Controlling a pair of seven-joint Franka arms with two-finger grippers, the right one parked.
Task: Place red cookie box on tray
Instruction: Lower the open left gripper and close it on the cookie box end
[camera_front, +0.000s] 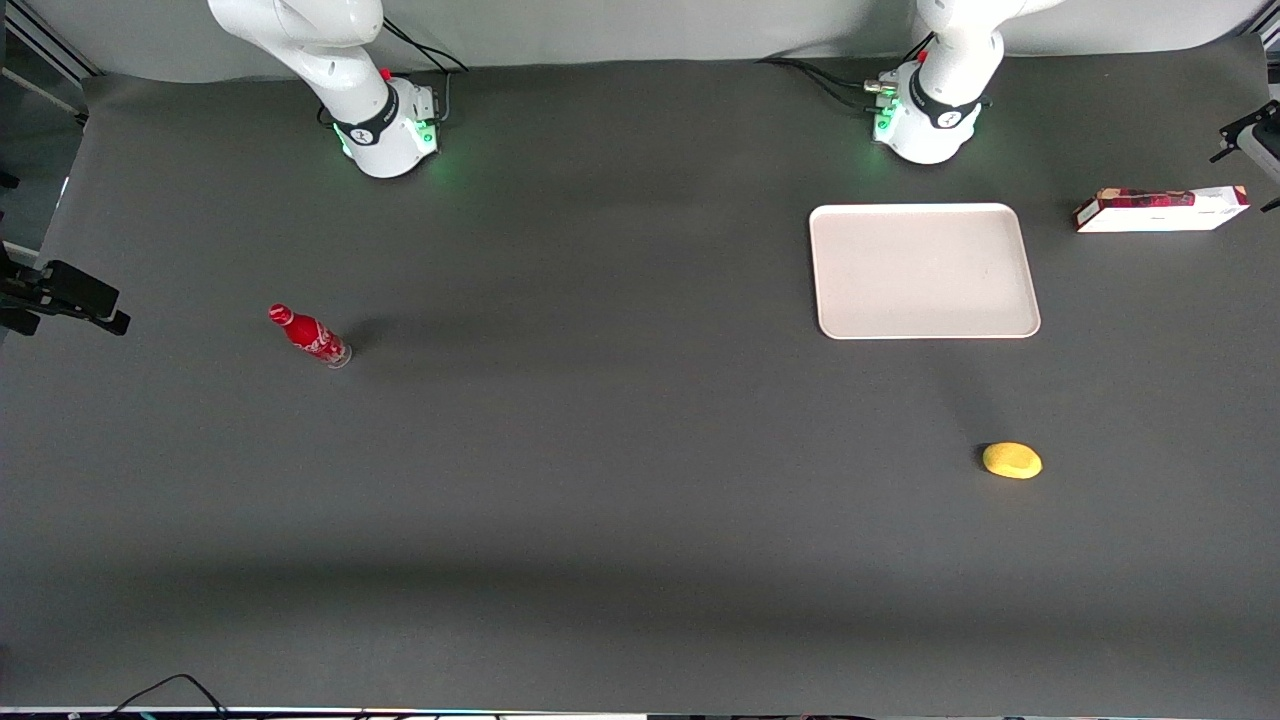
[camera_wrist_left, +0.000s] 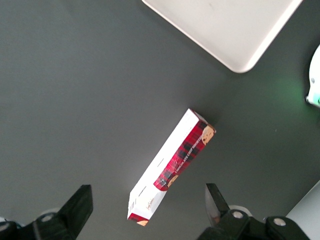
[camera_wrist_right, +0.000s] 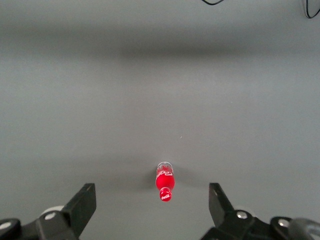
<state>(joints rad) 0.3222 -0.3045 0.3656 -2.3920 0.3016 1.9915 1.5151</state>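
Note:
My left gripper grabs the box by its narrow plaid side near the white panel (camera_front: 1182, 198) next, to place the red cookie box on the tray (camera_front: 920, 270).
The red cookie box (camera_front: 1160, 210) lies on the dark table beside the tray (camera_front: 920, 270), toward the working arm's end of the table. It shows a white side and a red printed face. In the left wrist view the box (camera_wrist_left: 172, 167) lies slantwise below the gripper, and a corner of the tray (camera_wrist_left: 225, 25) shows. My left gripper (camera_wrist_left: 147, 197) hangs above the box with its fingers wide open and holds nothing. One end of the box lies between the two fingertips, well below them. In the front view only part of the gripper (camera_front: 1248, 140) shows at the picture's edge.
A yellow rounded object (camera_front: 1012, 460) lies nearer the front camera than the tray. A small red soda bottle (camera_front: 310, 336) stands toward the parked arm's end of the table and shows in the right wrist view (camera_wrist_right: 165, 182). The working arm's base (camera_front: 925, 125) stands just above the tray.

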